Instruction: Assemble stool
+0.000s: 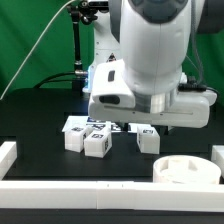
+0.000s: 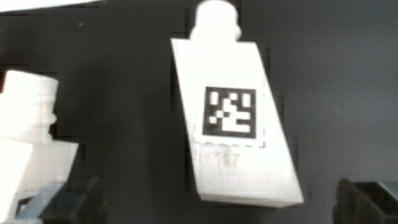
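Note:
The leg's near end looks small, with bare black table between it and my fingers, so my gripper should first lower about 3 cm, then close on it.
One white stool leg (image 2: 231, 110) with a black-and-white tag lies on the black table, a round peg (image 2: 217, 15) at its far end. My gripper (image 2: 210, 204) is open, its dark fingers (image 2: 365, 200) standing on either side of the leg's near end without touching it. Part of another leg (image 2: 32, 120) shows beside it. In the exterior view the arm's hand (image 1: 150, 105) hangs just above the lone leg (image 1: 147, 141). Two more legs (image 1: 72, 135) (image 1: 97, 141) stand together towards the exterior view's left. The round seat (image 1: 185, 170) lies at the front right.
White border rails run along the table's front (image 1: 70, 188) and the exterior view's left side (image 1: 8, 152). A green backdrop and a stand (image 1: 85, 40) rise behind the arm.

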Controlling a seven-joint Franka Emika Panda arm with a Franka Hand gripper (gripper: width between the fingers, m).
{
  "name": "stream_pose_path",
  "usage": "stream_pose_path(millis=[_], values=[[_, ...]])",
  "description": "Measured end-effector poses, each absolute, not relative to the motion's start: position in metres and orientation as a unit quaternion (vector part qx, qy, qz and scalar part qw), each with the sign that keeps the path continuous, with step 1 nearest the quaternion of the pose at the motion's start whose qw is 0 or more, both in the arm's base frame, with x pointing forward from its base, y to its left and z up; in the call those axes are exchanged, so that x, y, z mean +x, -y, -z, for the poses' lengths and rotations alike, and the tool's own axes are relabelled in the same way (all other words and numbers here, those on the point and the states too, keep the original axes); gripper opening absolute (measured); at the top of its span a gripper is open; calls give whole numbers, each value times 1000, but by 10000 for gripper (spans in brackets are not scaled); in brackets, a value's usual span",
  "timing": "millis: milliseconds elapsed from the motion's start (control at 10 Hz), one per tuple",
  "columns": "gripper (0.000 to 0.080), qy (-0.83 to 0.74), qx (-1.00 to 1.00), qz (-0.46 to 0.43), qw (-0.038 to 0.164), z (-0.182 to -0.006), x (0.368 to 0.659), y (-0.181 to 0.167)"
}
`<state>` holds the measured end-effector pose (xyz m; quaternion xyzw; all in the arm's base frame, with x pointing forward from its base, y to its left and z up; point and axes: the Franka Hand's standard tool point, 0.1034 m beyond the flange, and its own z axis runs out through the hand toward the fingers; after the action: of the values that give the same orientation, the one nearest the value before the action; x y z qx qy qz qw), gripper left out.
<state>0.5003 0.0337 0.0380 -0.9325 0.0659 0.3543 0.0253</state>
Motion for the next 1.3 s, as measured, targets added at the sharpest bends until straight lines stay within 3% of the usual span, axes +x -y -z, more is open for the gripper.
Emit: stream_pose_path(millis=[400, 700, 1300], values=[[648, -58, -884, -463, 26, -32, 489, -33], [648, -54, -889, -453, 44, -37, 497, -46], [648, -59, -890, -449, 46, -23, 492, -47]])
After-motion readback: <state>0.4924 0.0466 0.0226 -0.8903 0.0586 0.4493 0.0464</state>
